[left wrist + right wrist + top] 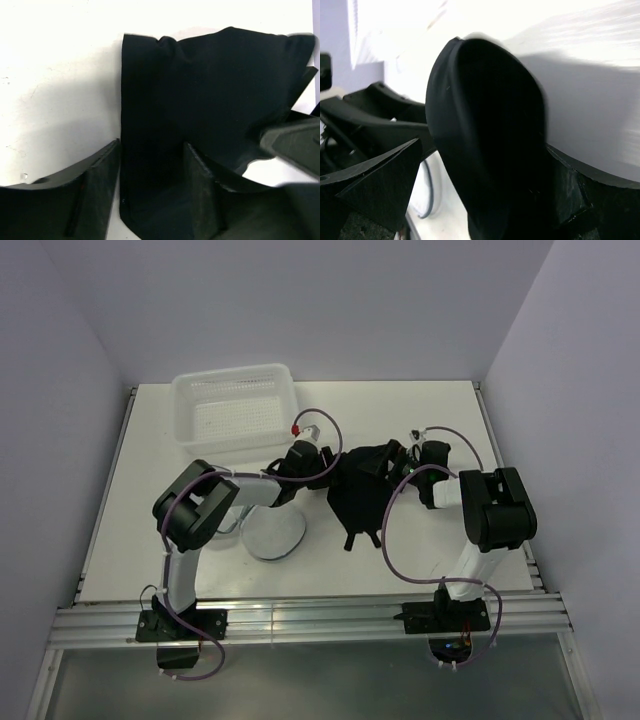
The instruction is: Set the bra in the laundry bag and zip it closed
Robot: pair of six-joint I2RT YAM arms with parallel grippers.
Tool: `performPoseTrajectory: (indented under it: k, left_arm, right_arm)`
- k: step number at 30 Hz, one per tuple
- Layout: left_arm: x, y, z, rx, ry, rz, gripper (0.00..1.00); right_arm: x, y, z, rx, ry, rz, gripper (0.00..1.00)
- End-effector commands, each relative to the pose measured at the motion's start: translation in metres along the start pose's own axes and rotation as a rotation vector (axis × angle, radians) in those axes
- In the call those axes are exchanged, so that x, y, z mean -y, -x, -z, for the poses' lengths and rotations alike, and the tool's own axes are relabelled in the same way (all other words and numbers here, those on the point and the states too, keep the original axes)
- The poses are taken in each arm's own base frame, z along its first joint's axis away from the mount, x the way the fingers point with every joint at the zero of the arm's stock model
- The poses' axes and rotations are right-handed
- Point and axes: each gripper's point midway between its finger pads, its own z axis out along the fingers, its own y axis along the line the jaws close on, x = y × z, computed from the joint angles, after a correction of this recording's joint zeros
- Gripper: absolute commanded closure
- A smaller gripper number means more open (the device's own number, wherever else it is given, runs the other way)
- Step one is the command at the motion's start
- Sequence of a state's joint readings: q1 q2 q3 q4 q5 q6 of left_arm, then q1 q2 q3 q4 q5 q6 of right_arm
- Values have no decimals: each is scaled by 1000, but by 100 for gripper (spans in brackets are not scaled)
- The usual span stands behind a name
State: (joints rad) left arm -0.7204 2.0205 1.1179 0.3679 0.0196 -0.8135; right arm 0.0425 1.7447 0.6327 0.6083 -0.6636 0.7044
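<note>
The right gripper grabs the bra's rounded cup (396,455) on the side away from the laundry bag (272,531) next, so the rest of the bra enters first.
The black bra (362,492) lies spread on the table between my two arms, its lower part trailing toward the near edge. My left gripper (318,460) is at its left edge. In the left wrist view the left gripper (151,145) is open, its fingers (100,190) standing on either side of a flat strip of bra (210,90). My right gripper (404,456) is at the bra's upper right. It is open too, and a rounded cup (490,130) fills most of the gap in the right gripper (485,150). The white mesh laundry bag (272,531) sits by the left forearm.
A white perforated plastic basket (235,406) stands at the back left. Purple cables loop over both arms. The right gripper's finger (295,142) shows at the edge of the left wrist view. The table's right rail (505,480) runs close to the right arm.
</note>
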Motion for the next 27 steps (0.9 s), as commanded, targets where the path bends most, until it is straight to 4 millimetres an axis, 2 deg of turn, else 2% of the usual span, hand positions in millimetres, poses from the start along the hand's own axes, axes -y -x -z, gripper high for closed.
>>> performPoseTrajectory:
  k: [1,4,7,10,11,12,13,15,16,17,18,19,20,21,22,23,24,25,26,27]
  left_arm:
    - [14,10,-2,11,-40,-15,43]
    - [14,12,0,16,-37,-22,44]
    - [16,12,1,19,-43,-23,49]
    - [17,15,4,30,-45,-29,51]
    - [21,22,8,45,-52,-33,51]
    - [24,27,12,58,-58,-36,51]
    - [33,38,22,90,-76,-40,51]
    - [41,49,33,109,-80,-62,49]
    - [58,66,48,143,-111,-73,43]
    - [63,70,57,144,-110,-96,39]
    - [61,78,65,170,-84,-101,32]
    - [71,95,86,216,-86,-103,27]
    - [71,101,98,232,-68,-119,22]
    - [57,93,108,205,-9,-125,19]
    - [65,109,137,255,-12,-126,16]
    - [55,117,152,297,51,-124,16]
    - [32,105,166,265,141,-127,16]
    - [34,118,199,325,153,-115,17]
    - [19,127,219,384,234,-102,17]
    - [5,125,234,398,292,-104,18]
  right_arm:
    - [-31,6,-7,8,131,41,1]
    - [-34,5,0,20,138,63,0]
    - [-30,7,-6,9,120,49,1]
    - [-25,9,-11,14,114,28,16]
    - [-26,12,-11,26,109,24,34]
    - [-26,13,-11,31,103,23,48]
    - [-26,15,-11,40,99,26,68]
    - [-34,24,-8,71,102,38,82]
    - [-40,31,-5,96,108,47,95]
    - [-45,35,-4,109,113,50,100]
    - [-49,37,-2,117,121,54,100]
    - [-54,40,0,128,129,52,100]
    - [-64,43,6,150,147,66,100]
    - [-70,45,10,169,152,73,100]
    - [-76,46,14,180,160,78,100]
    - [-90,45,22,197,182,99,100]
    - [-97,46,27,220,184,108,100]
    - [-105,44,30,230,192,125,100]
    - [-120,43,41,250,213,151,100]
    - [-134,35,42,254,225,172,100]
